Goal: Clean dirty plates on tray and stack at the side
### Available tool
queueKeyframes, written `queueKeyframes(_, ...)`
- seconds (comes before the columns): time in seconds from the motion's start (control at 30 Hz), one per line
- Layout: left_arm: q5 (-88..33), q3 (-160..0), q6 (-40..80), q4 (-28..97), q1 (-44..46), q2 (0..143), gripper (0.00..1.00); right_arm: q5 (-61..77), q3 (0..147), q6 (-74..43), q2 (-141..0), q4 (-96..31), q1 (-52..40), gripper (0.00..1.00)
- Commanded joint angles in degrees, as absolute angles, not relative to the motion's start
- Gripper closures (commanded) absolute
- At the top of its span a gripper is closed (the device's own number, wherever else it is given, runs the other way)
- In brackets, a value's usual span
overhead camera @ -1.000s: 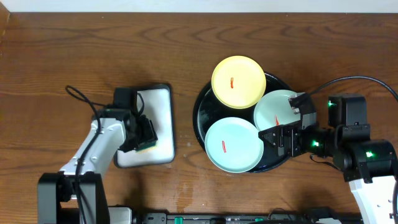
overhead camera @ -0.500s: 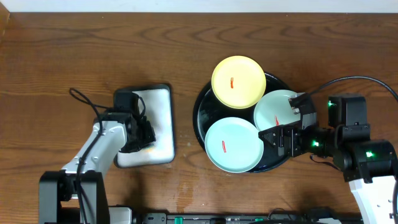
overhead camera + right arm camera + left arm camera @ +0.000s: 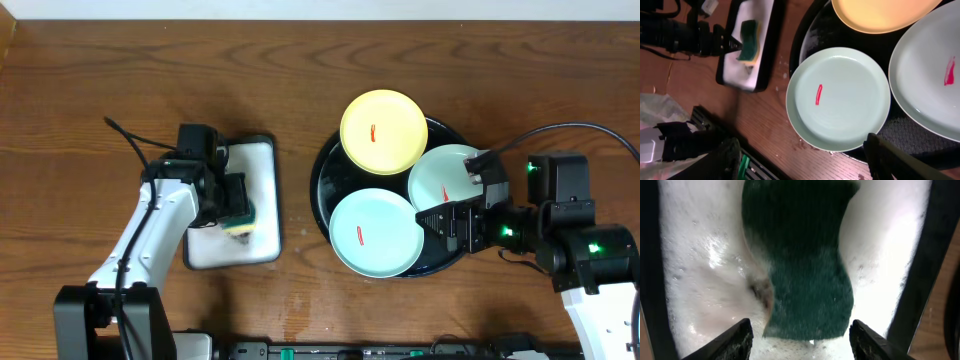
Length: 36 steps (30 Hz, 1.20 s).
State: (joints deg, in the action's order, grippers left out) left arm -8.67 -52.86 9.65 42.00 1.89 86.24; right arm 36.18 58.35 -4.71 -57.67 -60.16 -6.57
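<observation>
I need to grab the green sponge (image 3: 800, 255) across its near end (image 3: 808, 322) with my left gripper next, so the sponge's far end stays free to clean the plate.
The black round tray (image 3: 335, 152) holds three plates, each with a red smear: a pale yellow one (image 3: 384, 131) at the back, a mint-green one (image 3: 374, 233) at the front and another mint-green one (image 3: 443, 174) on the right. My right gripper (image 3: 447, 222) is open above the tray's right front, over the front plate's edge (image 3: 838, 97). My left gripper (image 3: 236, 205) is open over the white rectangular tray (image 3: 262, 160), with a green sponge (image 3: 800, 255) lying in foam just ahead of the fingers.
The white tray (image 3: 700, 280) is full of soapy foam. A black cable (image 3: 575, 130) runs behind the right arm. Bare wooden table (image 3: 150, 80) surrounds both trays.
My left arm has shifted up and slightly back over the white tray, and the sponge now shows beside the gripper. The right arm and the plates have not moved.
</observation>
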Motion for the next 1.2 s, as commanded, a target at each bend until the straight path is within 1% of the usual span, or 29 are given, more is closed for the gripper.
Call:
queueKeyframes(0.0,-8.32,-50.76,8.62,39.05,1.74,85.73,0.36,35.62,59.4,-3.77,-57.28,-60.25,-6.48,0.22)
queueKeyframes(0.07,-8.34,-48.88,8.67,36.21,1.74,85.76,0.37,35.35,59.4,-3.77,-57.28,-60.31,-6.48,0.23)
queueKeyframes(0.13,-8.34,-46.44,9.72,32.86,1.74,85.78,0.41,35.35,59.31,-3.77,-57.28,-60.51,-6.48,0.23)
queueKeyframes(0.2,-8.4,-42.74,11.73,27.33,1.74,85.84,0.44,34.17,59.13,-3.75,-57.3,-60.86,-6.81,0.27)
queueKeyframes(0.27,-8.56,-41.19,11.73,25.21,1.74,85.84,0.54,31.62,59.13,-3.75,-57.3,-61.19,-7.7,0.36)
queueKeyframes(0.3,-8.58,-40.77,11.73,24.8,1.74,85.84,0.57,30.35,59.13,-3.75,-57.28,-61.47,-8.36,0.37)
queueKeyframes(0.33,-8.56,-40.69,11.66,24.75,1.74,85.84,0.64,29.23,59.13,-3.75,-57.3,-61.65,-9.15,0.36)
queueKeyframes(0.37,-8.56,-40.69,11.64,24.75,1.74,85.84,0.72,28.45,59.13,-3.75,-57.3,-61.76,-9.82,0.34)
queueKeyframes(0.4,-8.56,-40.69,11.64,24.77,1.74,85.84,0.87,27.53,59.13,-3.75,-57.36,-61.73,-10.72,0.34)
queueKeyframes(0.43,-8.56,-40.71,11.64,24.93,1.74,85.82,0.92,26.76,59.13,-3.75,-57.41,-61.69,-11.51,0.33)
queueKeyframes(0.5,-8.6,-40.73,11.66,25.04,1.74,85.82,0.92,24.69,59.13,-4.32,-57.69,-61.63,-13.19,0.33)
queueKeyframes(0.67,-8.64,-43.16,11.66,29.65,1.74,84.42,0.93,16.75,59.07,-10.92,-59.86,-61.76,-15.86,0.33)
queueKeyframes(0.77,-8.8,-46.37,11.64,34.13,1.74,82.7,0.93,14.28,59.02,-12.78,-62.74,-61.28,-16.23,0.36)
queueKeyframes(1.0,-8.93,-52.77,11.64,43.35,1.74,76.77,0.92,14.17,59.0,-15.44,-75.26,-61.19,-16.4,0.44)
queueKeyframes(1.13,-11.38,-52.86,11.55,44.95,1.74,73.58,0.92,13.32,58.96,-15.35,-83.37,-61.34,-17.67,0.44)
queueKeyframes(1.17,-12.19,-52.86,11.55,45.3,1.74,72.77,0.93,12.88,58.96,-15.4,-85.38,-61.39,-17.87,0.46)
